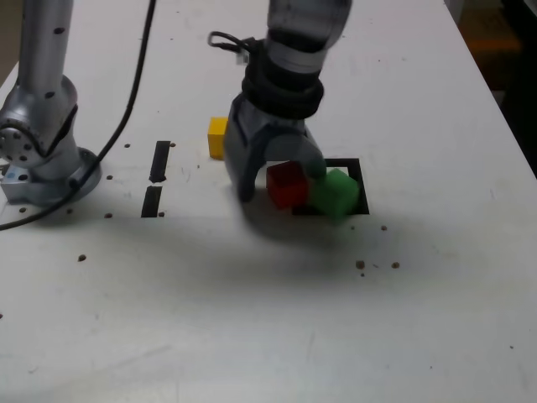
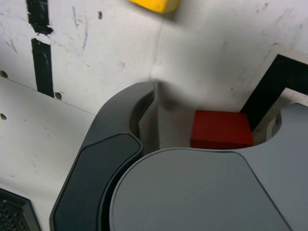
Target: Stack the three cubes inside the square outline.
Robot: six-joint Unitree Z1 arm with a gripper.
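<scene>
The stack needs to start inside the square outline (image 1: 356,168). My gripper will next take hold of the red cube (image 1: 287,185) by two opposite sides.
The red cube (image 1: 287,185) (image 2: 221,130) rests on the white table just left of the square outline (image 1: 356,168) (image 2: 275,79) in the exterior view. My gripper (image 1: 281,178) (image 2: 216,110) is down over the red cube and open, one finger on each side. A gap shows between the cube and the exterior view's left finger (image 1: 243,186). The green cube (image 1: 337,193) sits inside the outline, turned at an angle, close beside the red one. The yellow cube (image 1: 217,137) (image 2: 154,4) stands apart behind the gripper, toward the exterior view's left.
Two short black bar marks (image 1: 159,161) (image 2: 42,67) lie on the exterior view's left. The arm's base (image 1: 42,147) and a black cable (image 1: 126,109) stand at the far left. Small dark specks (image 1: 361,264) dot the table in front.
</scene>
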